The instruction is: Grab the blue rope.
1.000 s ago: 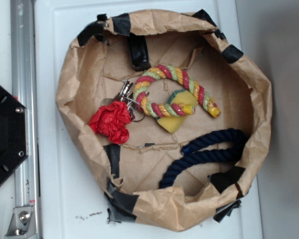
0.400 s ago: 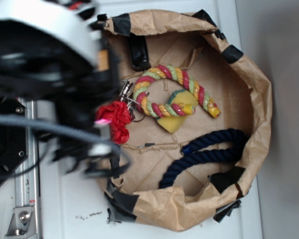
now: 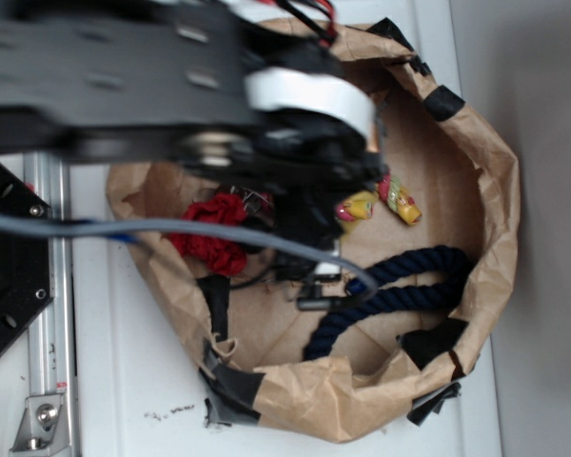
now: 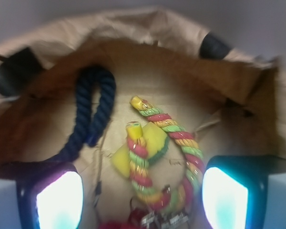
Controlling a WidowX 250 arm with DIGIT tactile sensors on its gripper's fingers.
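My gripper will next grab the blue rope by its paired parts next to the rope's folded bend (image 3: 463, 266).
The blue rope (image 3: 409, 276) is a thick navy doubled loop lying on the floor of the brown paper bag (image 3: 495, 171), at its lower right. In the wrist view the blue rope (image 4: 93, 109) runs ahead and to the left, its tail near my left finger (image 4: 59, 200). My gripper (image 3: 314, 286) hovers over the middle of the bag, just left of the rope. In the wrist view the gripper (image 4: 143, 200) is open and empty, its jaws wide apart above the striped rope, not touching the blue rope.
A red, yellow and green striped rope (image 4: 176, 133) curls over a yellow sponge (image 4: 155, 140) between my fingers, with metal clips (image 4: 162, 220) below. A red cloth (image 3: 209, 233) lies at the bag's left. The bag's crumpled walls (image 4: 148, 24) rise all round.
My arm has swung in from the left over the bag and now covers most of the striped rope. The ropes, sponge and cloth have not moved.
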